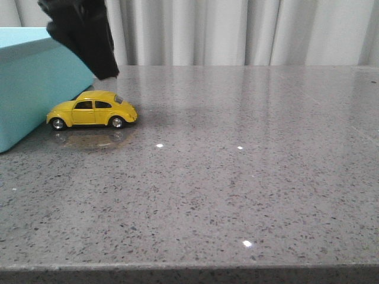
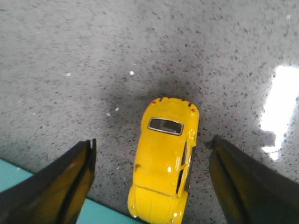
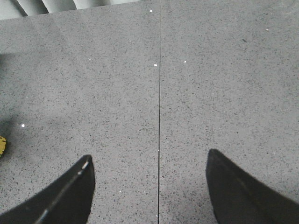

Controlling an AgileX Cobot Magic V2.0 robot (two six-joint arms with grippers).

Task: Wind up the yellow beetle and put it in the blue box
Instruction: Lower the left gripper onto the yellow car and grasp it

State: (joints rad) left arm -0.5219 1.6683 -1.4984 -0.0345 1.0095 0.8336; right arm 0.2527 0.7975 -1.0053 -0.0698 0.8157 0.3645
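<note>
My left fingers are above the yellow beetle's roof (image 1: pixel 96 95) in the front view and should lower before closing.
The yellow beetle (image 1: pixel 92 110) stands on its wheels on the grey table, close beside the blue box (image 1: pixel 29 83) at the far left. My left gripper (image 1: pixel 105 72) hangs just above and behind the car. In the left wrist view the left gripper (image 2: pixel 153 141) is open. Its dark fingers (image 2: pixel 65 182) straddle the beetle (image 2: pixel 163 158) with clear gaps on both sides, and a strip of the blue box (image 2: pixel 18 175) shows near one end of the car. The right gripper (image 3: pixel 149 157) is open over bare table, with a yellow sliver of the beetle (image 3: pixel 2 145) at the frame edge.
The speckled grey stone tabletop (image 1: pixel 237 177) stretches to the right and front of the car. A thin seam (image 3: pixel 160 93) runs across it under the right gripper. Grey curtains (image 1: pixel 237 29) hang behind the table's far edge.
</note>
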